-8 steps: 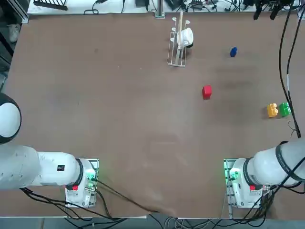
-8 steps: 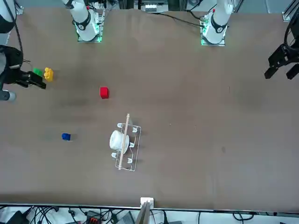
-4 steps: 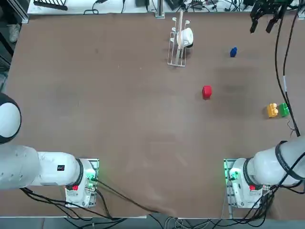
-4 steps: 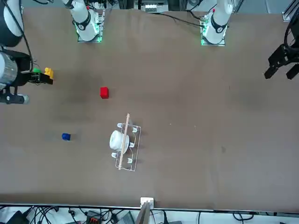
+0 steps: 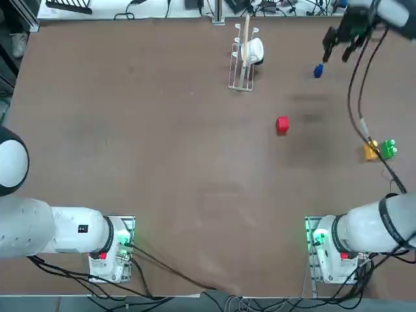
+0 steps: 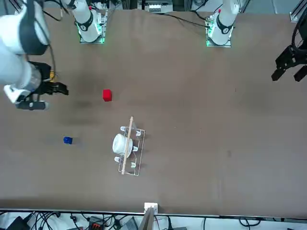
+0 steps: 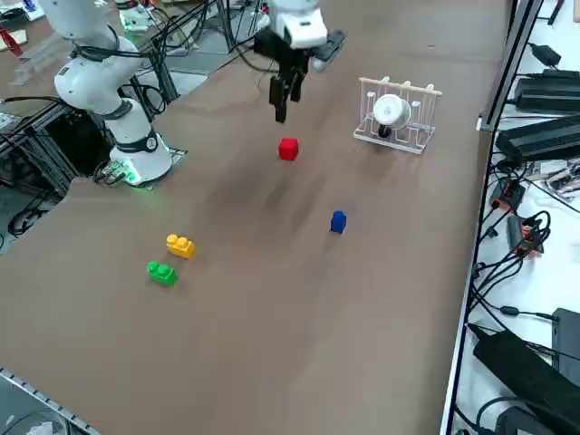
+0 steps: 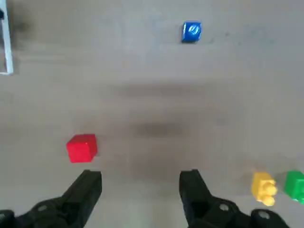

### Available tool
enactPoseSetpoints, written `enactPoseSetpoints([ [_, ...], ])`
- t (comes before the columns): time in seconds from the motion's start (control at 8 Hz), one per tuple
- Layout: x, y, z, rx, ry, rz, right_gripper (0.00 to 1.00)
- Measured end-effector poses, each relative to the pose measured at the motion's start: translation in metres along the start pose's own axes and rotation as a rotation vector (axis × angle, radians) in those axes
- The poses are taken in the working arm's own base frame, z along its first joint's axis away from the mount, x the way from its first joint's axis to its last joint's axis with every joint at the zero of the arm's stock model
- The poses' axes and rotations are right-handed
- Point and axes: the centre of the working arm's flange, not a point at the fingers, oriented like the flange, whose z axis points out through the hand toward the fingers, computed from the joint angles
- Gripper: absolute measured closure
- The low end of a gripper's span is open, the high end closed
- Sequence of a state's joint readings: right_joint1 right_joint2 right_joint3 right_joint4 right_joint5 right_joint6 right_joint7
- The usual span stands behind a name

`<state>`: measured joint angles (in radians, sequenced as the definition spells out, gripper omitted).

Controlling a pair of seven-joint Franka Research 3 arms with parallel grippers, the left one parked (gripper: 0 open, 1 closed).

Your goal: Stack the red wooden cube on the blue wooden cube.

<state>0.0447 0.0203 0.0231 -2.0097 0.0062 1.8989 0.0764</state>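
Next, my right gripper grabs the red wooden cube (image 6: 107,95) by its opposite sides to stack it on the blue wooden cube (image 6: 68,140).
The red wooden cube (image 5: 282,125) (image 6: 107,95) (image 7: 288,149) (image 8: 82,147) sits alone on the brown table, right of centre in the top view. Farther from the robot's base lies the smaller blue wooden cube (image 5: 318,71) (image 6: 67,140) (image 7: 338,221) (image 8: 192,32). The two cubes are well apart. My right gripper (image 5: 338,51) (image 6: 60,88) (image 7: 283,95) (image 8: 140,185) hangs high above the table, open and empty. In the wrist view the red cube lies just beyond one fingertip (image 8: 90,183), outside the gap between the fingers.
A white wire rack (image 5: 242,62) (image 7: 396,113) holding a white cup stands at the far middle of the table. A yellow studded block (image 5: 370,151) (image 7: 179,245) and a green studded block (image 5: 389,149) (image 7: 162,272) lie side by side near the right edge.
My right arm has swung in from the table's right edge over the cubes' area, with the gripper staying open. The cubes, blocks and rack have not moved.
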Motion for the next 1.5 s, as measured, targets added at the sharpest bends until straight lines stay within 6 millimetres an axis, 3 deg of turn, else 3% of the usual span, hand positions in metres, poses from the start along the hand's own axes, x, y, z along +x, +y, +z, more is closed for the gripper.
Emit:
enactPoseSetpoints([
  [0.12,-0.025,-0.010,0.029,0.002,0.038,0.012,0.00],
  [0.38,-0.072,-0.051,0.073,0.003,0.095,0.030,0.00],
  [0.62,-0.101,-0.090,0.110,0.021,0.176,0.008,0.00],
  [0.75,-0.112,-0.101,0.131,0.026,0.193,-0.014,0.00],
  [1.0,-0.119,-0.115,0.161,0.027,0.196,-0.051,0.00],
  [1.5,-0.111,-0.125,0.191,0.036,0.217,-0.069,0.00],
])
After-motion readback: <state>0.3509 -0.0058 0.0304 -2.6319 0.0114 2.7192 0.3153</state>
